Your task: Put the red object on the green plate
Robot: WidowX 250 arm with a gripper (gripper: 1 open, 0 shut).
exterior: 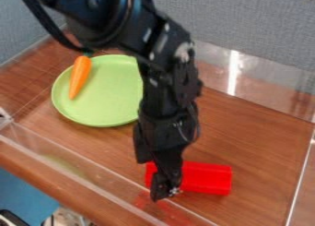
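Observation:
Next, my gripper grabs the red block across one short end point(159, 176) to get it onto the green plate point(113, 102).
The red object point(207, 179) is a flat red block lying on the wooden table near the front right. My black gripper point(161, 177) points straight down over the block's left end, jaws open, fingertips low at the block and hiding that end. Nothing is held. The green plate point(113, 102) lies at the back left, apart from the block, with an orange carrot point(80, 75) resting on its left side.
Clear acrylic walls point(264, 77) ring the wooden table point(252, 128), with a low front wall close to the block. My arm reaches in from the upper left and crosses over the plate's right edge.

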